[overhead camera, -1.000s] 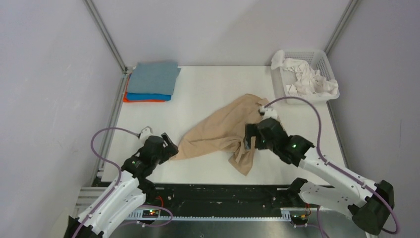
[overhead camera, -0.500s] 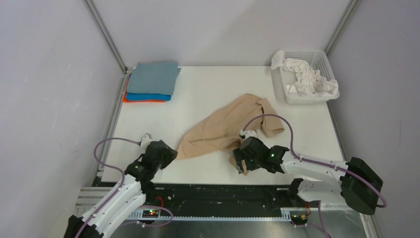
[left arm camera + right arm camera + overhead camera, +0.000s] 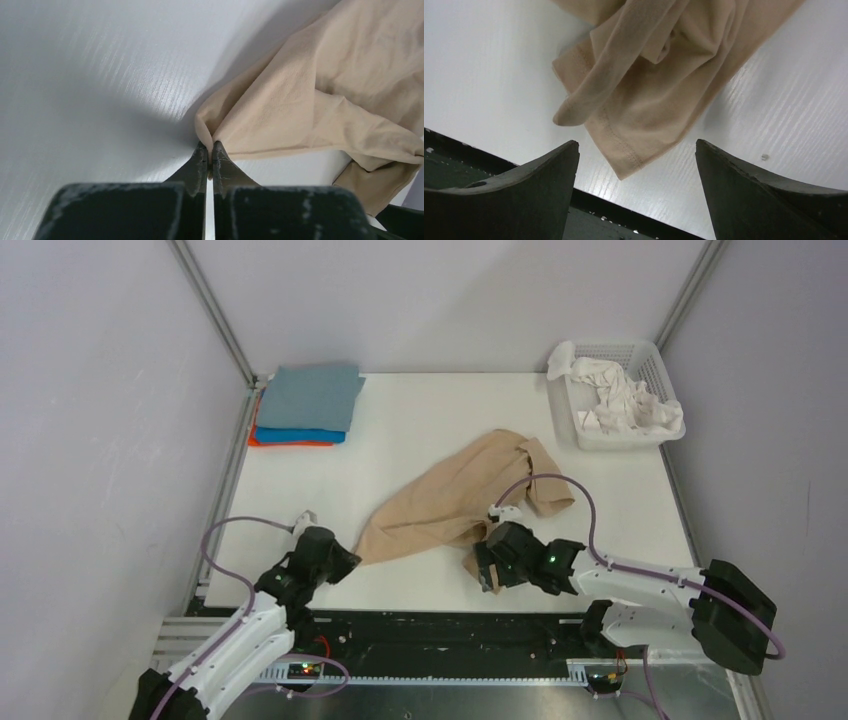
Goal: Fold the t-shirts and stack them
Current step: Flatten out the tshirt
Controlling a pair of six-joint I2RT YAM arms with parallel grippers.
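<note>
My right gripper grabs the tan t-shirt's near sleeve (image 3: 495, 589) (image 3: 625, 170) next, opposite my left gripper's fingers, to stretch the t-shirt open for folding.
A tan t-shirt (image 3: 455, 495) lies crumpled in a diagonal across the middle of the table. My left gripper (image 3: 347, 558) is at its near-left tip, shut on a pinch of the tan cloth (image 3: 210, 146). My right gripper (image 3: 487, 568) hovers low over the shirt's near sleeve, open, with the sleeve's end between its spread fingers (image 3: 549, 170) and touching neither. At the back left sits a folded stack: a grey-blue shirt (image 3: 310, 397) on a bright blue one (image 3: 300, 435) on an orange one (image 3: 262, 440). White shirts (image 3: 625, 402) fill the basket.
A white mesh basket (image 3: 612, 344) stands at the back right corner. Metal frame posts (image 3: 215, 315) rise at both back corners. The black rail (image 3: 450, 625) of the table's near edge runs just below my right gripper.
My left gripper has closed on the tan shirt's near-left tip. My right arm has come down from the shirt's middle to its near sleeve, jaws still wide.
</note>
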